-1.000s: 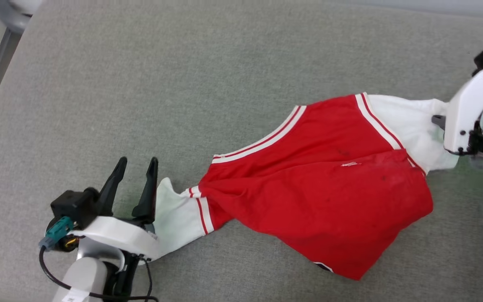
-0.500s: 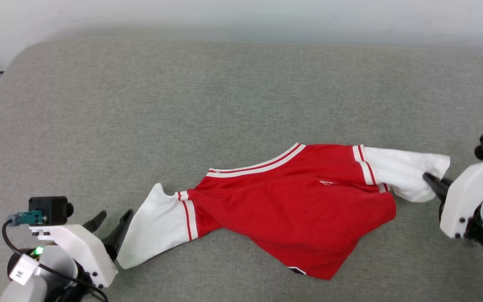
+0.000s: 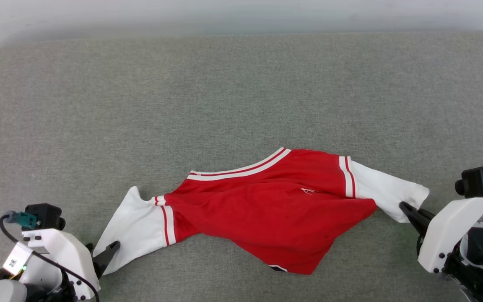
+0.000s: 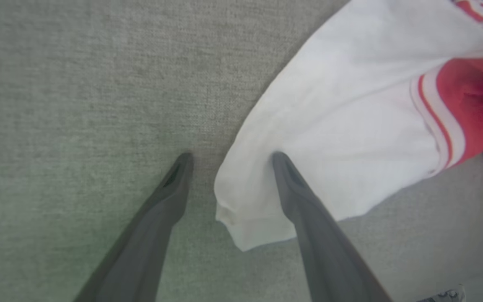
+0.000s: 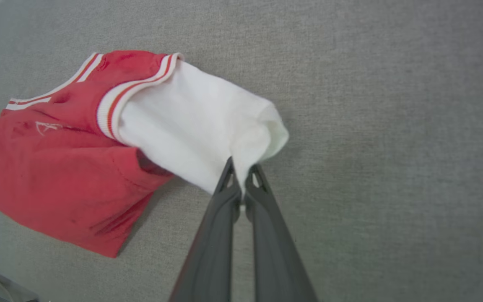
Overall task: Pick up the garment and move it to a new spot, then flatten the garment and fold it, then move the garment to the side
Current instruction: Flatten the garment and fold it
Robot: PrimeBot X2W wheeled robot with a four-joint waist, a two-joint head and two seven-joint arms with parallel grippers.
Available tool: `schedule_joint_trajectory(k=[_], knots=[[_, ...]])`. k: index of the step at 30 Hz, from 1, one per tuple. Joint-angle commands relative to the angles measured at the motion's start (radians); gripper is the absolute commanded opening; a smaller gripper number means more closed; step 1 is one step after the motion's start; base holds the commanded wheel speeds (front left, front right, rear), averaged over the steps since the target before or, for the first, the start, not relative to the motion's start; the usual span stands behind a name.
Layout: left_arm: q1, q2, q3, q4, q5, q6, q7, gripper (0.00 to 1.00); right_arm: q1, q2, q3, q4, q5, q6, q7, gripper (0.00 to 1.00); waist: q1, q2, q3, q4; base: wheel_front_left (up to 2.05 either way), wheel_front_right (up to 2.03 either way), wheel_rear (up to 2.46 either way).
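The sleeve (image 3: 139, 229) lies flat and has a loose corner at its end. My left gripper needs to pick up the garment by its white cuff end (image 3: 107, 254) next.
The garment (image 3: 266, 214) is a red jersey with white sleeves, lying stretched sideways on the grey cushion (image 3: 224, 96). In the head view my right gripper (image 3: 405, 207) sits at the lower right, shut on the end of the right white sleeve (image 3: 386, 191). The right wrist view shows its fingers (image 5: 241, 167) pinching a fold of that sleeve (image 5: 199, 126). My left gripper (image 3: 101, 253) is low at the lower left, open, at the tip of the left white sleeve (image 3: 134, 222). In the left wrist view the sleeve's corner (image 4: 329, 138) lies between the spread fingers (image 4: 231, 159), under the right one.
The grey fabric surface stretches wide behind and on both sides of the garment. Its far edge (image 3: 241, 33) runs along the top of the head view, with a pale floor beyond. A small dark patch (image 3: 276, 267) peeks out at the garment's lower hem.
The head camera has shifted, so the whole picture moved. My right gripper has risen, still pinching the right sleeve. My left gripper stays open and sits lower at the left sleeve's end.
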Motion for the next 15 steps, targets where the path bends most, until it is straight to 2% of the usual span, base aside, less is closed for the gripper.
schedule_joint_trajectory(k=[1, 4, 5, 7, 9, 11, 15], knots=[[0.005, -0.008, -0.026, 0.041, 0.012, 0.010, 0.020, 1.00, 0.012, 0.004, 0.003, -0.006, 0.006, -0.001, -0.006, 0.00, 0.0001, 0.0000, 0.008, -0.009, 0.00, 0.00, 0.00], [0.023, -0.024, -0.089, 0.098, 0.010, 0.000, 0.106, 1.00, 0.010, 0.010, 0.006, 0.000, 0.008, -0.001, -0.011, 0.00, 0.0001, 0.0000, 0.012, -0.020, 0.00, 0.00, 0.00], [0.033, -0.032, -0.116, 0.112, 0.002, -0.011, 0.143, 0.74, 0.008, 0.012, 0.004, 0.000, 0.007, -0.001, -0.016, 0.00, 0.0001, 0.0000, 0.013, -0.022, 0.00, 0.00, 0.00], [0.055, -0.053, -0.165, 0.128, -0.013, -0.031, 0.200, 0.00, 0.007, 0.015, 0.001, 0.006, 0.007, -0.001, -0.020, 0.00, 0.0001, 0.0000, 0.013, -0.026, 0.00, 0.00, 0.00], [0.064, -0.075, -0.192, 0.134, -0.028, -0.042, 0.233, 0.00, 0.007, 0.016, -0.003, 0.010, 0.006, -0.001, -0.026, 0.00, 0.0001, 0.0000, 0.013, -0.024, 0.00, 0.00, 0.00], [0.056, -0.082, -0.195, 0.134, -0.025, -0.048, 0.213, 0.00, 0.008, 0.019, -0.006, 0.016, 0.006, -0.001, -0.032, 0.00, 0.0001, 0.0000, 0.009, -0.021, 0.00, 0.00, 0.00], [-0.025, -0.051, -0.157, 0.096, 0.040, -0.072, 0.047, 0.00, -0.010, 0.007, -0.031, 0.023, -0.023, -0.001, -0.068, 0.00, 0.0001, 0.0000, -0.024, -0.006, 0.00, 0.00, 0.00]])
